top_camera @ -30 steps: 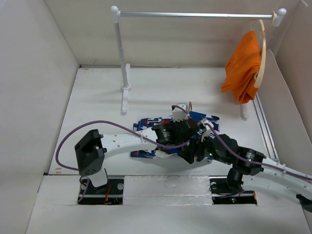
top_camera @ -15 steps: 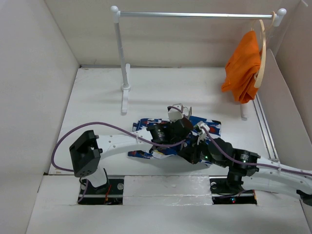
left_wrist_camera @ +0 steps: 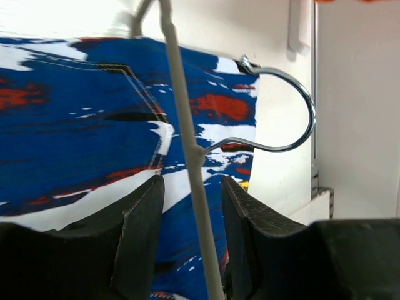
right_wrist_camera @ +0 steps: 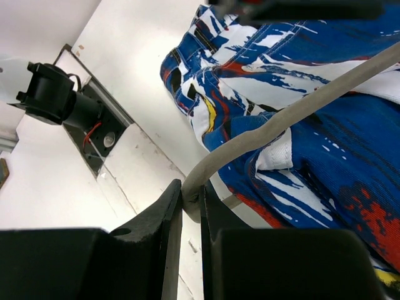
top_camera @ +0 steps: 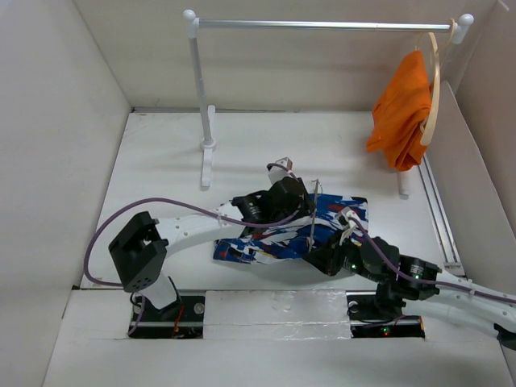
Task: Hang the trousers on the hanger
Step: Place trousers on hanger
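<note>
My left gripper grabs the grey hanger beside the hook's base (top_camera: 314, 198) next, leaving hook and trousers (top_camera: 274, 238) free, to lift the hanger with the trousers already on it.
The trousers (top_camera: 274, 238), dark blue with red, white and yellow streaks, lie crumpled on the table floor between the two arms. The thin grey hanger (top_camera: 313, 211) rises over them. In the left wrist view its wire (left_wrist_camera: 181, 112) runs between my left gripper's (left_wrist_camera: 192, 184) jaws without touching either, and its hook (left_wrist_camera: 300, 119) curves to the right over the trousers (left_wrist_camera: 75, 119). My left gripper (top_camera: 302, 208) is open. My right gripper (right_wrist_camera: 190, 187) is shut on the hanger's bent corner (right_wrist_camera: 206, 169), low beside the trousers (right_wrist_camera: 325, 144), near the front edge (top_camera: 317, 255).
A white clothes rail (top_camera: 322, 24) spans the back, its left post (top_camera: 208, 145) standing just behind the trousers. An orange garment (top_camera: 401, 109) on a pale wooden hanger hangs at the rail's right end. White walls close in the sides.
My left gripper has opened off the hanger wire and moved back and left. My right gripper has shut on the hanger's corner. More of the trousers now shows.
</note>
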